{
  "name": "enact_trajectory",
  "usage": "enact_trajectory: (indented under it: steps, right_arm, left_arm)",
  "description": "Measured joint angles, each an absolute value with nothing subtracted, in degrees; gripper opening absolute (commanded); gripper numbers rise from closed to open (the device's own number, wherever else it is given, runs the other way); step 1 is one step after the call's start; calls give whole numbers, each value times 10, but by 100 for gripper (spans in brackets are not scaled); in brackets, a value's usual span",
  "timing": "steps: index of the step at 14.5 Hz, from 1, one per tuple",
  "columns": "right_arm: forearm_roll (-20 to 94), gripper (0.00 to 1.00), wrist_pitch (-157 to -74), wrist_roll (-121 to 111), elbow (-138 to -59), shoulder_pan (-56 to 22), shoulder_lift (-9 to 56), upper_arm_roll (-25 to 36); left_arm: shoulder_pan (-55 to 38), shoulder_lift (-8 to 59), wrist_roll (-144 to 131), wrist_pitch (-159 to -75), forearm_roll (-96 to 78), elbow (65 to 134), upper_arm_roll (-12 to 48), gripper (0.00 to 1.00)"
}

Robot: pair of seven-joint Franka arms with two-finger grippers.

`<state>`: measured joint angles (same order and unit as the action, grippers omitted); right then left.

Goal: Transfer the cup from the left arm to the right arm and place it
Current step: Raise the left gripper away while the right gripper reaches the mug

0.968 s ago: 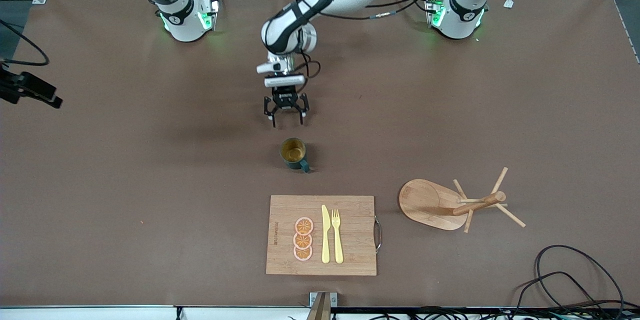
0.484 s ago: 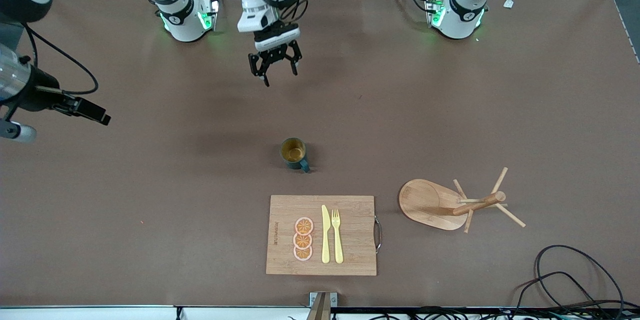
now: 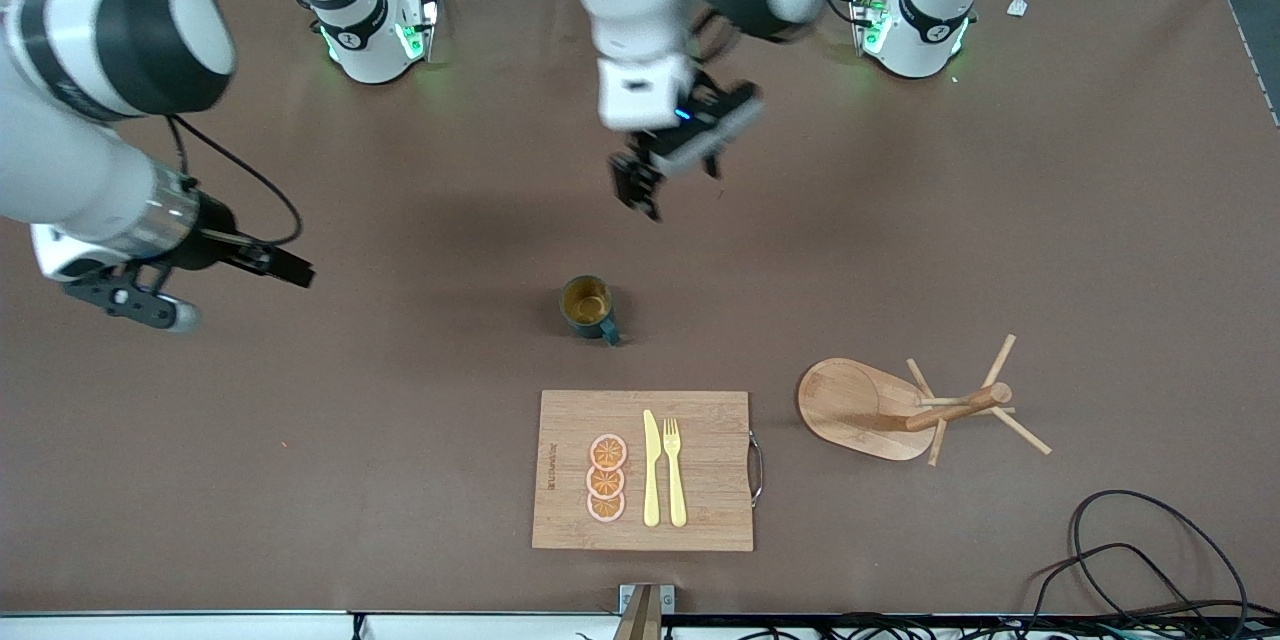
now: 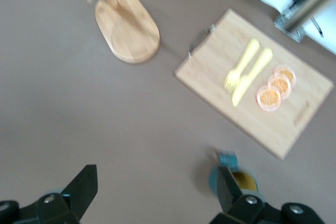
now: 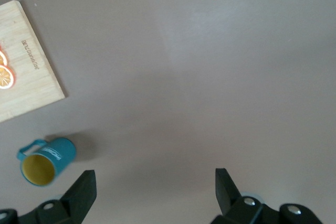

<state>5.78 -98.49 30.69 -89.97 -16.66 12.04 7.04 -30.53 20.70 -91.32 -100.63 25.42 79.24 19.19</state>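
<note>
The robot's right gripper needs to take the cup from the table and place it, so it should next grab the cup's rim point(image 3: 597, 318) point(image 5: 25, 160) beside the handle.
The cup point(image 3: 587, 307), dark teal with a tan-yellow inside, stands upright and free on the brown table, a little farther from the front camera than the cutting board. My left gripper point(image 3: 665, 180) is open and empty in the air over bare table between the cup and the robot bases. In the left wrist view the cup point(image 4: 242, 180) shows partly hidden by one finger of my left gripper point(image 4: 155, 190). My right gripper point(image 3: 290, 272) is open and empty, up over the table toward the right arm's end. In its wrist view point(image 5: 153, 190) the cup point(image 5: 44, 158) lies off to one side.
A wooden cutting board point(image 3: 700, 420) with orange slices, a yellow knife and a fork lies nearer the front camera than the cup; it shows in both wrist views point(image 4: 220, 72) point(image 5: 26, 66). A wooden mug tree point(image 3: 880, 410) stands upright beside the board, toward the left arm's end. Cables lie at the table's corner.
My left gripper has risen from just by the cup, drawn back toward the bases and swung toward the left arm's end. My right arm has come in over the table. The cup has not moved.
</note>
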Motion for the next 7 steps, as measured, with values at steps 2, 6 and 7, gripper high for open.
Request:
enact_trajectory:
  steps: [2,6,7]
  right_arm:
    - [68,100,-1019,385,-900,-207,143,69]
    - [107,100,-1100,548,-880,-284,217,68]
    - [108,100,-1112,584,-864,-307,243,67]
  left_arm:
    - [-225,184,-825,-1005,229,793,192,100]
    - [-101,162,-671,-984,195,796,194,100]
    - [-72,159,-629,-982,178,796,194,100]
